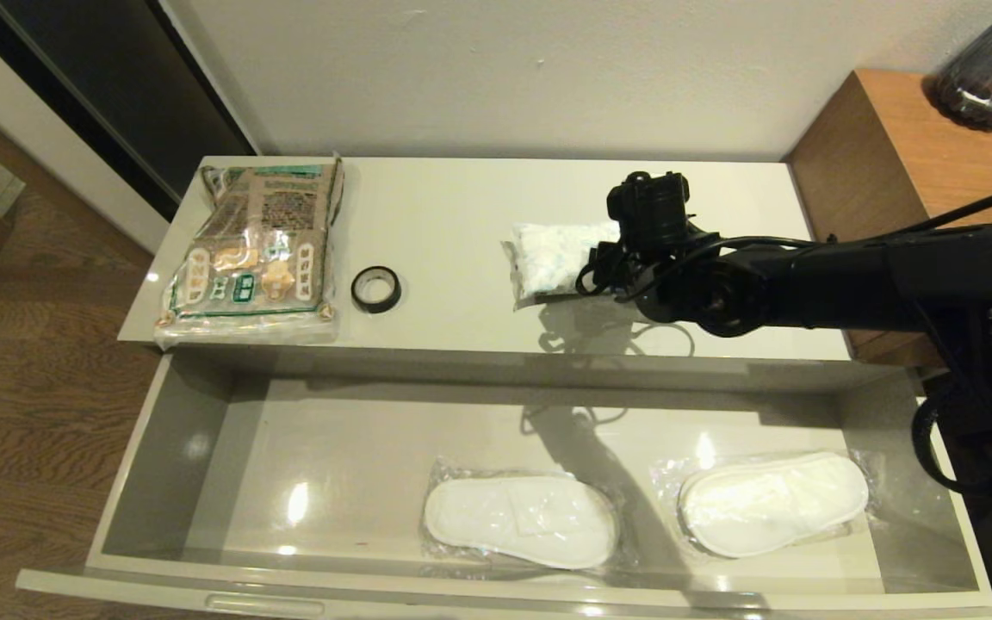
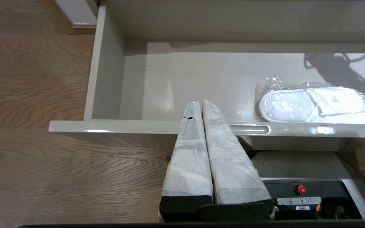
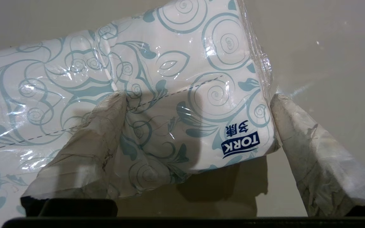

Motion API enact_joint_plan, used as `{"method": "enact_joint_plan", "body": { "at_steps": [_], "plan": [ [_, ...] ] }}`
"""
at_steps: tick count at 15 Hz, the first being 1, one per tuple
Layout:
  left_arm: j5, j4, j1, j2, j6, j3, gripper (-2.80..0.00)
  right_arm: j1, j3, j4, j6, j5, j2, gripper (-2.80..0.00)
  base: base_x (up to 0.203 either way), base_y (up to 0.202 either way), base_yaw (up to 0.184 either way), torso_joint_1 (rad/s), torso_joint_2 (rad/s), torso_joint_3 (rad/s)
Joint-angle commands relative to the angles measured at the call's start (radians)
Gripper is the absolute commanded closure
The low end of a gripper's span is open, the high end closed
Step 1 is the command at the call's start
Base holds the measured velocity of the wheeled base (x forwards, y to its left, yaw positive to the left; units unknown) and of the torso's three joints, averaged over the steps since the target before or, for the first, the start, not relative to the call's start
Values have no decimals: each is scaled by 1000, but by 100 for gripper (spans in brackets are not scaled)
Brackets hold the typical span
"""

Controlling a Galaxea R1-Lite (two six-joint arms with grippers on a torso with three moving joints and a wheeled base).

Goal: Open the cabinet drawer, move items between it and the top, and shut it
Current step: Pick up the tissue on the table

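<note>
Next, my right gripper grabs the white pack (image 3: 169, 63) by its TORK-labelled end (image 3: 211, 114), to stow it in the open drawer.
The cabinet drawer (image 1: 130, 482) stands pulled out below the cream top (image 1: 461, 215). On the top lie the brown-and-green packet (image 1: 255, 250) at the left, the black tape roll (image 1: 375, 289) beside it, and the white pack (image 1: 552, 258) right of middle. My right gripper (image 3: 196, 96) is down on that pack (image 3: 169, 63) with its jaws wide apart: one finger (image 3: 106, 120) dents the pack's top, the other (image 3: 293, 126) rests against its end. My left gripper (image 2: 199, 101) is shut and empty, held in front of the drawer front (image 2: 106, 126).
Two white slippers in clear plastic (image 1: 520, 521) (image 1: 771, 502) lie in the drawer's right half; one slipper (image 2: 318, 106) shows in the left wrist view. The taller brown wooden unit (image 1: 892, 155) with a dark vase (image 1: 991, 65) stands at the right. Wooden floor lies to the left.
</note>
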Motion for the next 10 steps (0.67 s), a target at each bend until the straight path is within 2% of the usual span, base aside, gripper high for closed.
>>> {"method": "enact_joint_plan", "body": {
  "at_steps": [1, 4, 7, 10],
  "plan": [
    [0, 0, 0, 0, 1, 0, 0, -5, 170, 9, -1, 0, -112, -280, 0, 0, 0, 0, 0, 0],
    [-2, 0, 0, 0, 1, 0, 0, -42, 269, 4, 12, 17, -162, -280, 0, 0, 0, 0, 0, 0],
    [-2, 0, 0, 0, 1, 0, 0, -102, 257, 16, 49, 115, -140, -280, 0, 0, 0, 0, 0, 0],
    [-2, 0, 0, 0, 1, 0, 0, -130, 284, 48, 163, 222, -127, -280, 0, 0, 0, 0, 0, 0]
  ]
}}
